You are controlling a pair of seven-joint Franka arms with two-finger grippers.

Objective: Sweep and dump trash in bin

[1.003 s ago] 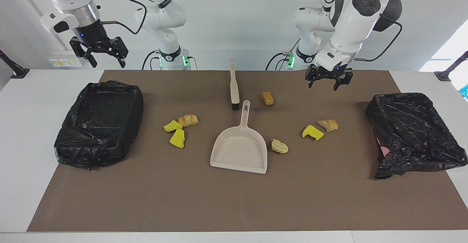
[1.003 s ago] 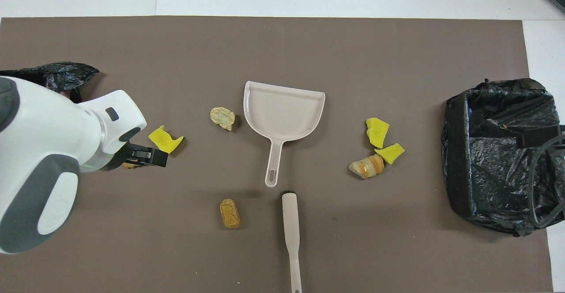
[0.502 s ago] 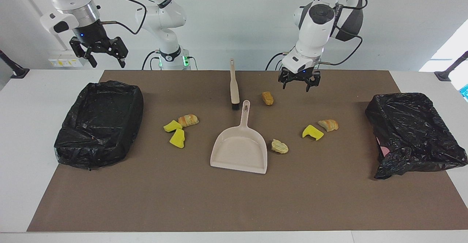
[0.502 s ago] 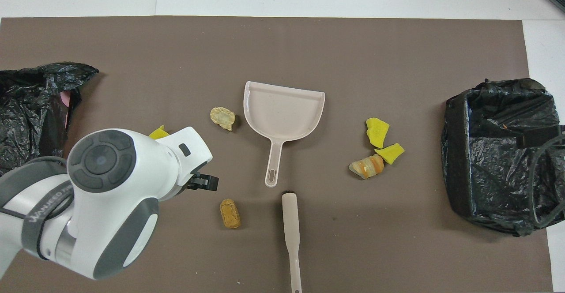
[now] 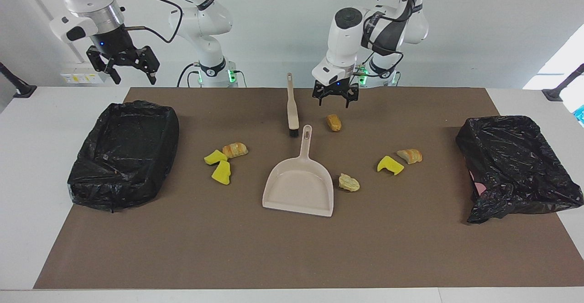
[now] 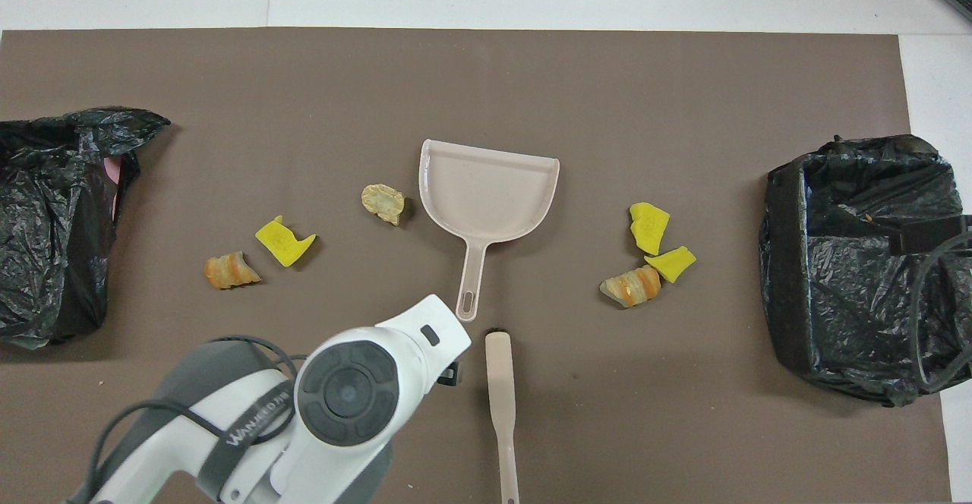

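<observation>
The dustpan's broad pan is wider than my right gripper's fingers open. My right gripper should grab the dustpan by its narrow handle (image 6: 471,280) next.
Several small trash chunks lie on the brown mat around the beige dustpan (image 5: 299,189) (image 6: 486,193): yellow wedges (image 5: 221,173) (image 6: 649,227), bread-like lumps (image 5: 235,149) (image 6: 630,288), a beige lump (image 5: 349,182) (image 6: 383,202), another yellow wedge (image 5: 390,165) (image 6: 285,240) and bread lump (image 5: 409,155) (image 6: 228,270). An orange lump (image 5: 333,122) is hidden under my left arm in the overhead view. The beige brush (image 5: 292,107) (image 6: 501,398) lies by the dustpan's handle. My left gripper (image 5: 335,98) is open and empty, up over the mat between the brush and the orange lump. My right gripper (image 5: 123,68) waits open, raised.
A bin lined with a black bag (image 5: 123,152) (image 6: 858,261) stands at the right arm's end of the mat. A crumpled black bag (image 5: 515,166) (image 6: 53,215) lies at the left arm's end. The brown mat (image 5: 292,253) covers most of the white table.
My left arm has swung from its own end of the table toward the middle, uncovering a bread lump in the overhead view. The right arm has not moved.
</observation>
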